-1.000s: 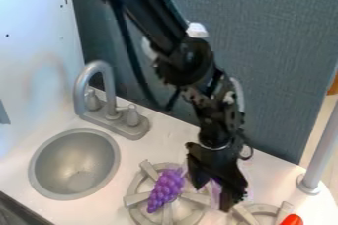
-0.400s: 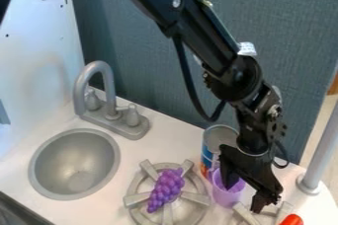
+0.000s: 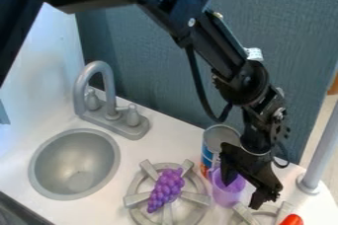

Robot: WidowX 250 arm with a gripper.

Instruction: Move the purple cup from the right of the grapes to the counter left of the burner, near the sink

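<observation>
My gripper grabs the purple cup (image 3: pixel 226 194) by its side next, to carry it over beside the sink.
The black gripper (image 3: pixel 243 193) hangs at the lower right with its fingers spread apart, one over the purple cup (image 3: pixel 226 194) and the other to the cup's right, above the edge of the right burner. Whether the left finger touches the cup I cannot tell. Just behind the cup stands an open can (image 3: pixel 212 145) with a blue and red side. A bunch of purple grapes (image 3: pixel 165 189) lies on the left burner (image 3: pixel 140 188), left of the cup. At the bottom edge, part of a red-orange object (image 3: pixel 291 220) lies by the right burner (image 3: pixel 267 215).
A round grey sink (image 3: pixel 74 165) is set into the white counter at the left, with a grey faucet (image 3: pixel 99 78) behind it. A grey post (image 3: pixel 319 155) rises at the right edge, and a blue-grey panel (image 3: pixel 284 36) stands along the back.
The arm and gripper have moved right, mostly between the first two frames, uncovering the can and the cup. Since then the gripper has shifted only slightly. The grapes have stayed put.
</observation>
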